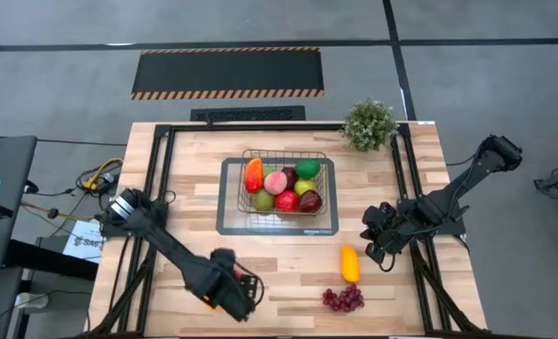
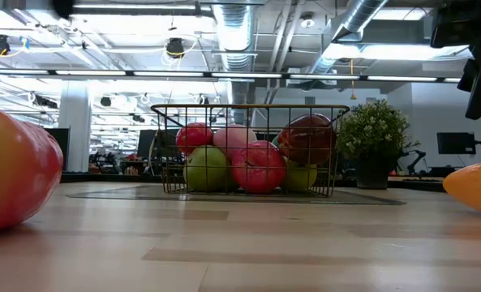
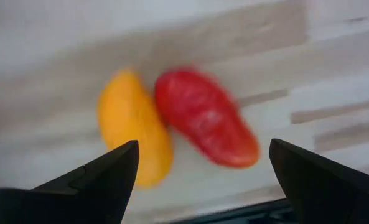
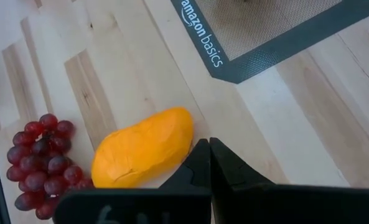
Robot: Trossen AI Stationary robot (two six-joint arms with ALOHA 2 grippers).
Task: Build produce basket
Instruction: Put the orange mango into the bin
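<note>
My left gripper is to grab the red mango's middle (image 3: 206, 117) next, to add it to the wire basket.
The wire basket (image 1: 283, 157) (image 2: 248, 108) stands on a grey mat and holds several fruits in red, pink, green and maroon. An orange fruit (image 1: 350, 264) (image 4: 144, 149) and a purple grape bunch (image 1: 342, 299) (image 4: 41, 158) lie on the wood near the front right. My left gripper (image 1: 233, 290) (image 3: 203, 144) is open above an orange fruit (image 3: 134, 127) and a red fruit (image 3: 206, 118) that lie side by side near the table's front edge; the gripper hides most of them from above. My right gripper (image 1: 377, 243) (image 4: 209, 146) is shut, hovering just beside the front-right orange fruit.
The grey dark-rimmed mat (image 1: 231, 221) (image 4: 265, 37) lies under the basket at mid-table. A bushy potted plant (image 1: 370, 123) (image 2: 374, 134) stands at the far right corner. Bare wood lies between the mat and the front edge.
</note>
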